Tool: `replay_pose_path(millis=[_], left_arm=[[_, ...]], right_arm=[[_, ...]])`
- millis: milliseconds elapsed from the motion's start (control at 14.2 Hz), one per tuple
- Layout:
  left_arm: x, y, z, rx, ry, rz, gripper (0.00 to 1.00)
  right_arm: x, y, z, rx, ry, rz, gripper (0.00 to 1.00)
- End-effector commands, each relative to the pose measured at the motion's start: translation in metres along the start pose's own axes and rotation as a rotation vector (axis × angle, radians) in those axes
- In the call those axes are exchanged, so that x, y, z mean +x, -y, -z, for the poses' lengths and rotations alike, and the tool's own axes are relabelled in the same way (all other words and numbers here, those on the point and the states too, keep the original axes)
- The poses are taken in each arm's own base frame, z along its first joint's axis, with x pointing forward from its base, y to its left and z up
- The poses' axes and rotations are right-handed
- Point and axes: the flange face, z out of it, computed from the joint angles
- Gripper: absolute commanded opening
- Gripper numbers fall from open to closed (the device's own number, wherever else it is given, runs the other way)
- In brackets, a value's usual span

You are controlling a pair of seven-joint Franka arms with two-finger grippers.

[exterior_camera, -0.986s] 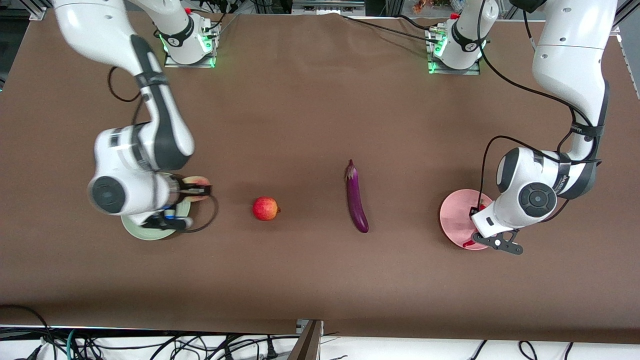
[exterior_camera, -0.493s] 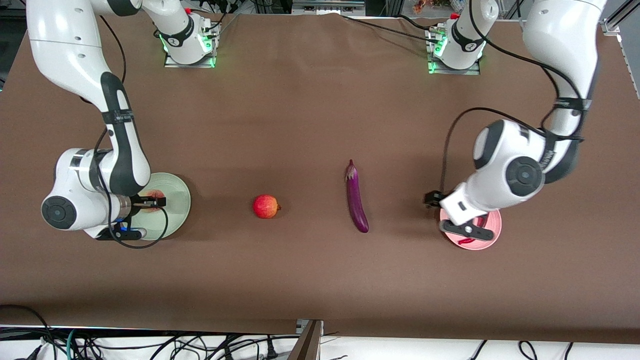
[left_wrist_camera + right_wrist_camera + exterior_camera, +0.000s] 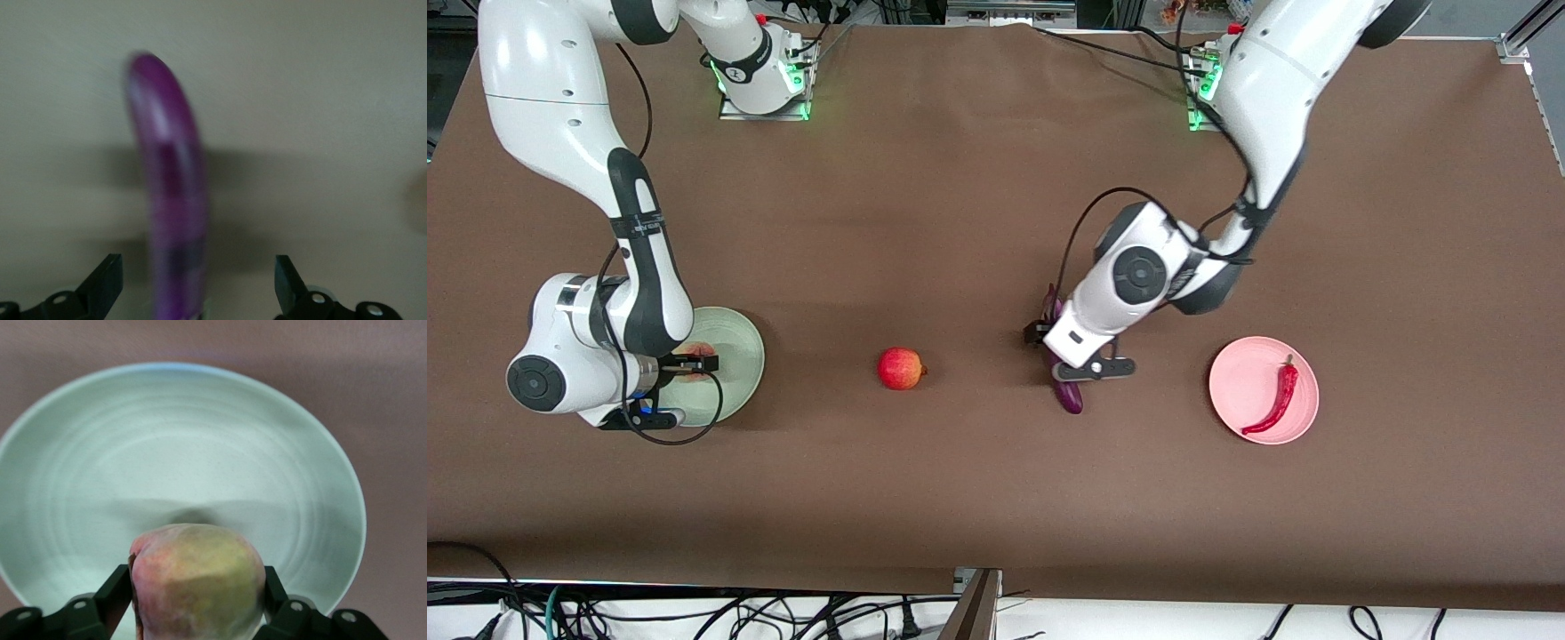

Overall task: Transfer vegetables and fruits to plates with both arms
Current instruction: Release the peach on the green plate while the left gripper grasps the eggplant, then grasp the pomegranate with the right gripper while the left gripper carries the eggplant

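I need to grab the purple eggplant (image 3: 1069,398) around its middle with my left gripper next, so that I can transfer it onto the pink plate.
My right gripper (image 3: 694,363) is shut on the yellowish-pink peach (image 3: 197,580) and holds it just over the pale green plate (image 3: 738,333), which fills the right wrist view (image 3: 180,440). My left gripper (image 3: 1056,354) is open over the purple eggplant (image 3: 1069,398). In the left wrist view the eggplant (image 3: 170,193) lies between the spread fingers of the left gripper (image 3: 197,283), apart from both. The red chili pepper (image 3: 1279,398) lies on the pink plate (image 3: 1238,373). The red apple-like fruit (image 3: 899,368) sits on the table between the green plate and the eggplant.
The brown table cloth (image 3: 960,222) covers the whole table. The arms' bases (image 3: 765,80) stand along the edge farthest from the front camera. Cables hang below the table's near edge.
My left arm has swung from the pink plate to over the eggplant, leaving the chili on the plate. My right arm brought the peach over the green plate and has since lowered it toward the plate.
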Motion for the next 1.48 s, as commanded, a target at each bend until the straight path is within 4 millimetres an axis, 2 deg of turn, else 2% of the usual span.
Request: replay_pose_path(millis=[0,70,141,211,282,423,493,563,704,775,845,1056,1268,1338,1408], left_arm=[[0.022,0.02,-0.004,0.067,-0.081,-0.014,0.98],[0.022,0.021,-0.005,0.103,-0.102,-0.056,0.68],[0.021,0.022,-0.007,0.121,-0.11,-0.075,0.61],[0.021,0.027,-0.011,0.133,-0.107,-0.09,0.37],[0.02,0.028,-0.013,0.136,-0.102,-0.079,0.0],[0.019,0.026,-0.01,0.134,-0.104,-0.077,0.0],[0.024,0.03,0.0,0.141,-0.105,-0.075,0.0],[0.028,0.033,0.021,0.166,-0.098,-0.068,0.0],[0.042,0.047,0.082,0.227,-0.078,-0.026,0.0],[0.05,0.062,0.111,0.263,-0.056,-0.001,0.0],[0.056,0.077,0.13,0.305,-0.013,-0.02,0.0],[0.087,0.159,0.156,0.453,0.106,-0.194,0.0],[0.119,0.247,0.153,0.432,0.197,-0.36,0.0],[0.127,0.265,0.142,0.415,0.211,-0.412,0.0],[0.134,0.275,0.131,0.396,0.205,-0.465,0.0]], right_arm=[[-0.016,0.071,0.063,0.014,-0.016,0.076,1.0],[-0.018,0.111,0.073,0.001,-0.029,0.05,1.0],[-0.022,0.148,0.076,-0.01,-0.04,-0.011,1.0],[-0.025,0.176,0.075,-0.015,-0.055,-0.053,1.0],[-0.024,0.205,0.075,-0.009,-0.094,-0.083,1.0],[-0.027,0.255,0.07,0.024,-0.16,-0.139,1.0],[-0.027,0.273,0.065,0.063,-0.175,-0.182,1.0],[-0.026,0.286,0.062,0.101,-0.194,-0.205,1.0],[-0.026,0.313,0.053,0.121,-0.244,-0.191,1.0],[-0.027,0.321,0.049,0.128,-0.259,-0.199,1.0],[-0.024,0.325,0.044,0.139,-0.274,-0.225,1.0],[-0.029,0.35,0.035,0.157,-0.298,-0.254,1.0],[-0.031,0.366,0.021,0.16,-0.307,-0.254,1.0],[-0.031,0.37,0.013,0.154,-0.303,-0.246,1.0],[-0.03,0.369,0.009,0.147,-0.301,-0.242,1.0]])
